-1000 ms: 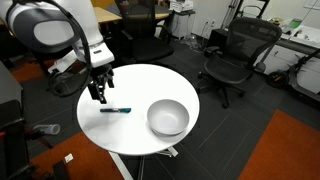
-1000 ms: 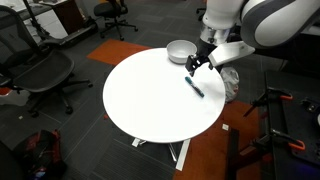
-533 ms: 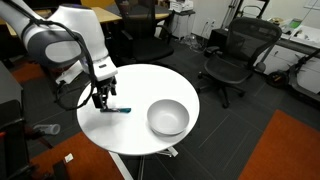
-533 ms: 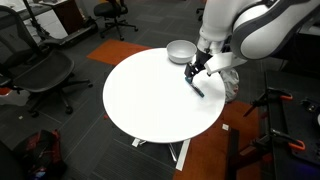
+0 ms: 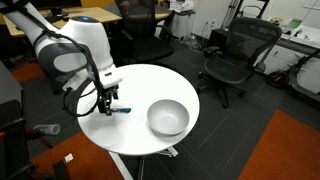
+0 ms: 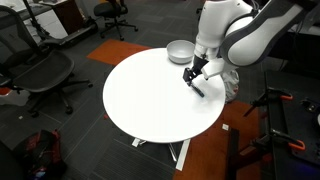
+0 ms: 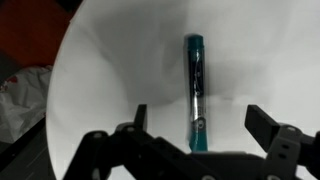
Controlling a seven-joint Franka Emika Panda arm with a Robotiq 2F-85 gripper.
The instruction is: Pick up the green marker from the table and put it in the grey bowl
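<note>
The marker (image 5: 122, 110) (image 7: 195, 90) is between and below my fingers, so it is too early to close. My gripper lowers first, then closes on the marker.
The green marker (image 7: 195, 90) lies flat on the round white table (image 5: 150, 85). In the wrist view it runs lengthwise between my two fingers. My gripper (image 7: 198, 122) is open and straddles the marker just above the tabletop. In both exterior views the gripper (image 5: 106, 102) (image 6: 193, 76) is low over the marker (image 5: 122, 110) (image 6: 198, 88), near the table's edge. The grey bowl (image 5: 167, 117) (image 6: 179, 51) stands empty on the same table, a short way from the marker.
Black office chairs (image 5: 232, 55) (image 6: 40, 72) stand around the table. Wooden desks (image 5: 85, 15) are at the back. Tall stands are far off by the back wall. Orange floor patches lie beyond the table.
My gripper has come down from above the table to just over the marker, with fingers on either side. The marker and bowl have not moved.
</note>
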